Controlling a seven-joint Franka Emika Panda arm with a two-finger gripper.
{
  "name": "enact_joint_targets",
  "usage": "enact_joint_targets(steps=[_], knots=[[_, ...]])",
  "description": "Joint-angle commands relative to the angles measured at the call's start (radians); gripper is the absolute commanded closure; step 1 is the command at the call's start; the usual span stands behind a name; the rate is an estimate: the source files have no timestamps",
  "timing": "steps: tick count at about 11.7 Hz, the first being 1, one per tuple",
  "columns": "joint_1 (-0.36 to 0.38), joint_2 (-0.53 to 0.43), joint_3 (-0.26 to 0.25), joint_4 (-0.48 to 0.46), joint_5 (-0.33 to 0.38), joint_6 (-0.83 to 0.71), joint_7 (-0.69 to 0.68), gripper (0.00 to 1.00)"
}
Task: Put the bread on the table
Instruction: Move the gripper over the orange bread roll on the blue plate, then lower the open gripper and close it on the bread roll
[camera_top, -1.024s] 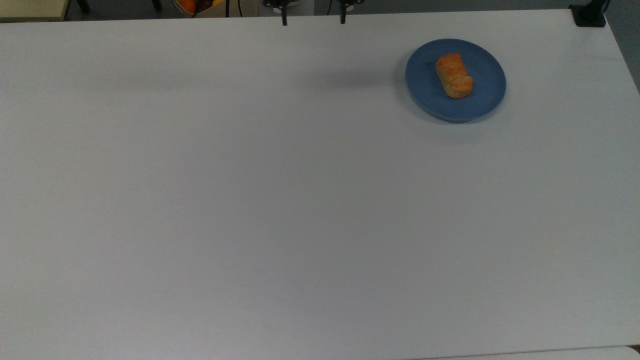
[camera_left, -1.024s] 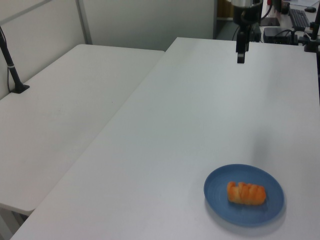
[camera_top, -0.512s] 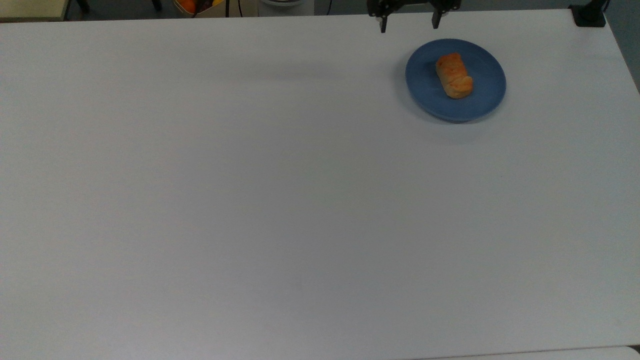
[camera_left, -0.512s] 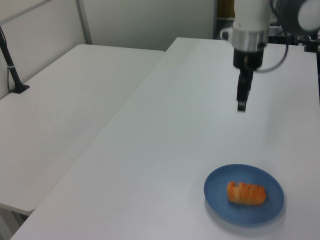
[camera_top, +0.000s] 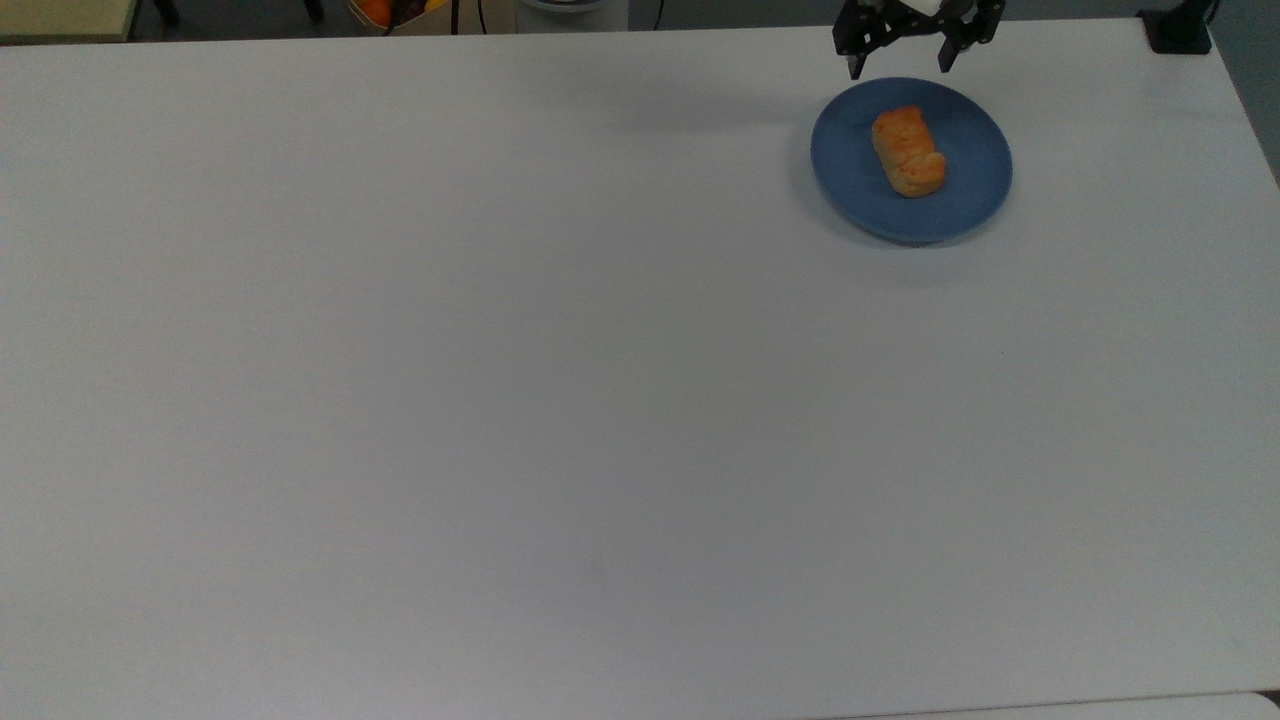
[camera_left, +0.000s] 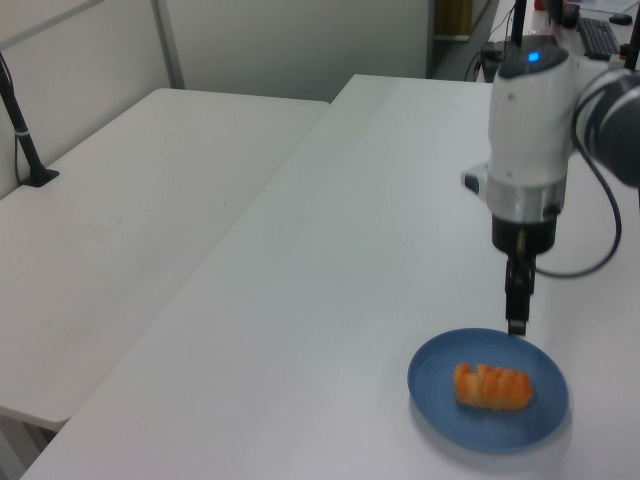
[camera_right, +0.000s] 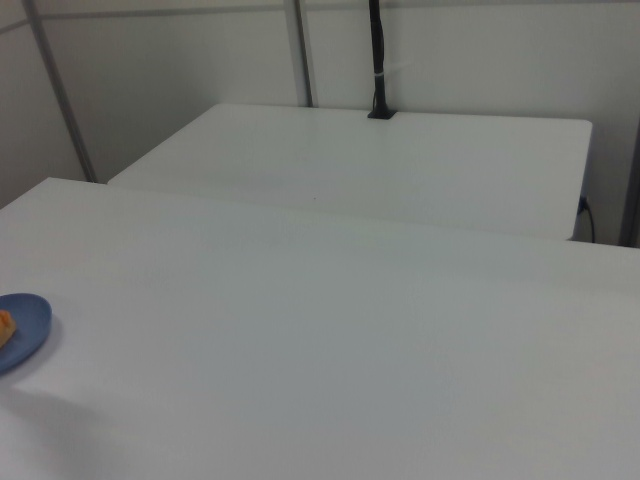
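The bread needs to go from the blue plate to the white table, so my gripper will next grab the bread by its middle (camera_left: 493, 387) to move it there.
The bread (camera_top: 908, 151), a small golden-orange roll, lies on a round blue plate (camera_top: 975, 190) at the top view's upper right. In the left view the bread (camera_left: 492, 387) rests on the plate (camera_left: 440, 395) at the lower right. My gripper (camera_top: 898, 62) hangs open just beyond the plate's far rim in the top view, its two black fingers spread apart and holding nothing. Over the plate's far edge in the left view, the gripper (camera_left: 516, 305) points straight down, above and apart from the bread. The white table (camera_top: 500, 400) carries the plate.
A second white table (camera_left: 130, 220) adjoins on the left view's left, with a black pole (camera_left: 22, 130) clamped to it. A black clamp (camera_top: 1178, 30) sits at the table's corner in the top view's upper right. The plate's edge (camera_right: 25, 330) shows at the right view's left.
The gripper has travelled to the right in the top view and come down, from the table's far middle edge to just beside the plate. The bread and plate have not moved.
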Motion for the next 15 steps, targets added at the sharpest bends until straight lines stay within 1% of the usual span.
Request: enact_joint_targets(steps=[1, 2, 8, 10, 11, 12, 13, 15], knots=[[0.05, 0.096, -0.012, -0.007, -0.056, 0.084, 0.087, 0.0], [0.061, 0.126, -0.012, -0.004, -0.085, 0.1, 0.11, 0.0], [0.065, 0.194, -0.012, 0.005, -0.094, 0.176, 0.115, 0.0], [0.065, 0.211, -0.012, 0.02, -0.105, 0.178, 0.115, 0.19], [0.065, 0.211, -0.012, 0.022, -0.105, 0.179, 0.115, 0.34], [0.065, 0.211, -0.013, 0.022, -0.105, 0.186, 0.115, 0.47], [0.065, 0.209, -0.013, 0.022, -0.105, 0.186, 0.115, 0.54], [0.065, 0.205, -0.013, 0.024, -0.105, 0.181, 0.115, 0.63]])
